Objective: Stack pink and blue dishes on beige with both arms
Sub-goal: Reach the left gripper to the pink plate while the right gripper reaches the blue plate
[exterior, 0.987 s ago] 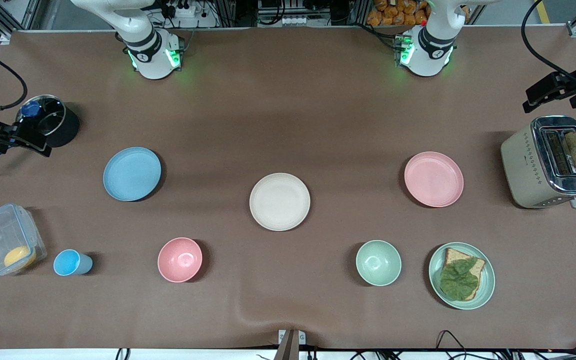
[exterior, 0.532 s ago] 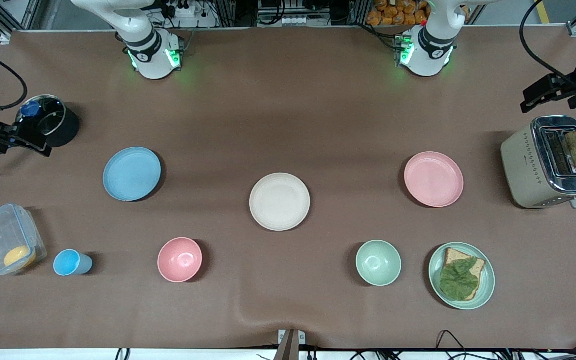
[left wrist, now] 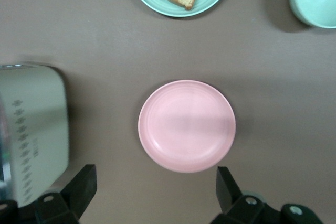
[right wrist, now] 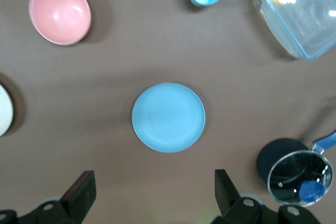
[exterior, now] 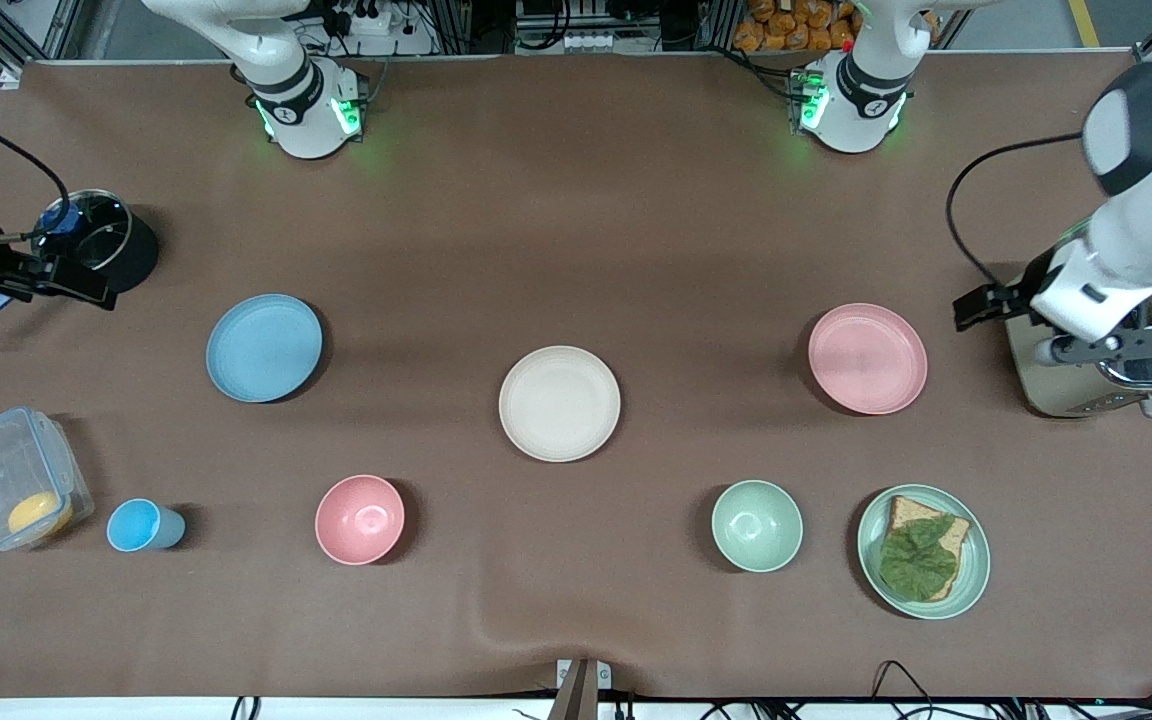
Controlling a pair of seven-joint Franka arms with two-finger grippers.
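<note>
The pink plate (exterior: 867, 358) should be picked up next by its rim with my left gripper, so that it can be stacked on the beige plate.
The beige plate (exterior: 559, 403) lies at the table's middle, with nothing on it. Toward the left arm's end lies the pink plate (exterior: 867, 358) (left wrist: 187, 126), and toward the right arm's end the blue plate (exterior: 264, 347) (right wrist: 168, 117). My left gripper (exterior: 979, 304) (left wrist: 154, 192) hangs open over the bare table between the toaster and the pink plate. Beside the pot, my right gripper (exterior: 71, 284) (right wrist: 153, 195) hangs open over the table, apart from the blue plate. Neither holds anything.
A toaster (exterior: 1086, 385) with toast stands under the left wrist. A black pot (exterior: 101, 250), a clear box (exterior: 11, 478) and a blue cup (exterior: 141, 526) are at the right arm's end. A pink bowl (exterior: 359, 519), green bowl (exterior: 757, 525) and green plate with bread (exterior: 923, 551) sit nearer the camera.
The left arm has come down lower over the toaster. The right gripper has shifted slightly toward the blue plate. No dish has moved.
</note>
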